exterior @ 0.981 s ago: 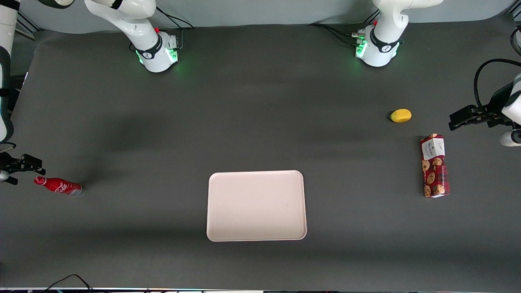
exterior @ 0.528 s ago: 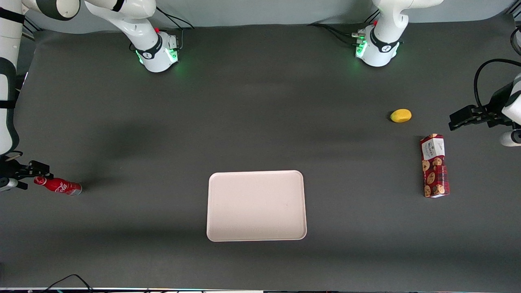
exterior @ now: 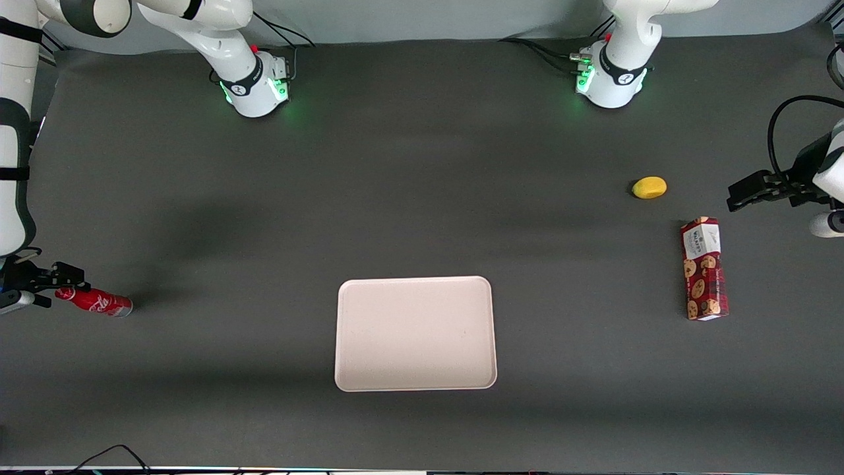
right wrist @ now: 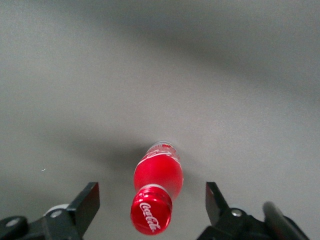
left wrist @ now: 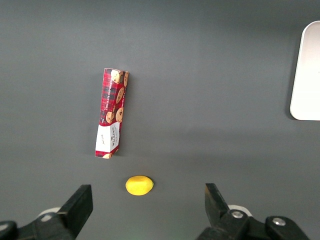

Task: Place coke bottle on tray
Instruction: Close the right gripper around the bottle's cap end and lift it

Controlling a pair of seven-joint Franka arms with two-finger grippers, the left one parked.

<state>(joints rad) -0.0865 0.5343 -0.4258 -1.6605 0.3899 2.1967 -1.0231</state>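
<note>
Next, my right gripper needs to grip the bottle by its end with the cap so the coke bottle's silvery base stays free to settle on the tray.
The coke bottle lies on its side on the dark table, toward the working arm's end. It is slim and red, with white script and a silvery base. Its red cap points at my right gripper. In the right wrist view the bottle shows cap first, and the gripper is open with one finger on each side of the cap, not touching it. The cream-white tray lies flat and bare mid-table, near the front camera. Two of its corners show in the left wrist view.
A red cookie box lies flat toward the parked arm's end, with a small yellow fruit farther from the camera. Both show in the left wrist view, the box and the fruit. Two arm bases stand along the table's back edge.
My gripper has moved along the table toward the bottle's cap end, and its open fingers now flank the cap. The bottle has not moved.
</note>
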